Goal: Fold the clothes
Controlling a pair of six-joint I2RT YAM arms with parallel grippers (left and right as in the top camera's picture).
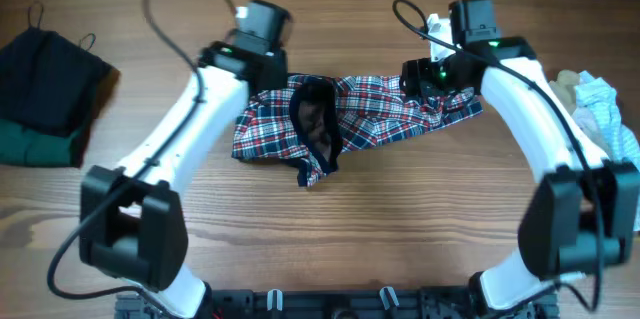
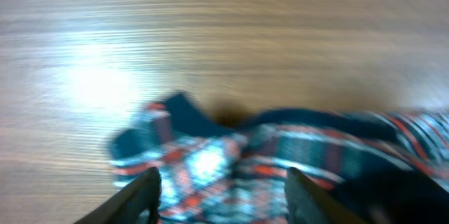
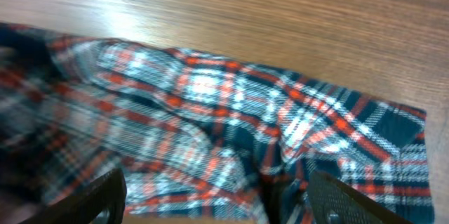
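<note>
The plaid garment needs to be drawn open for folding, as its fabric is crumpled. My right gripper should grab it next by its navy-trimmed opening's edge [image 1: 332, 95] [image 3: 41, 55].
The clothes in hand are one red, navy and white plaid garment [image 1: 375, 114], lying crumpled in the middle of the table, its navy-trimmed opening [image 1: 318, 124] facing up. My left gripper [image 1: 272, 74] hangs over its upper left part. In the blurred left wrist view the gripper [image 2: 223, 182] is open, and the plaid fabric [image 2: 280, 150] lies below the spread fingers. Over the garment's upper right part my right gripper [image 1: 430, 77] also stands open. The right wrist view shows this gripper [image 3: 217, 192] spread wide above the rumpled plaid [image 3: 210, 104]. Neither gripper holds anything.
A dark pile of black and green clothes [image 1: 45, 94] lies at the far left edge of the wooden table [image 1: 400, 219]. Pale, light-coloured clothes [image 1: 600, 114] are heaped at the far right beside the right arm.
</note>
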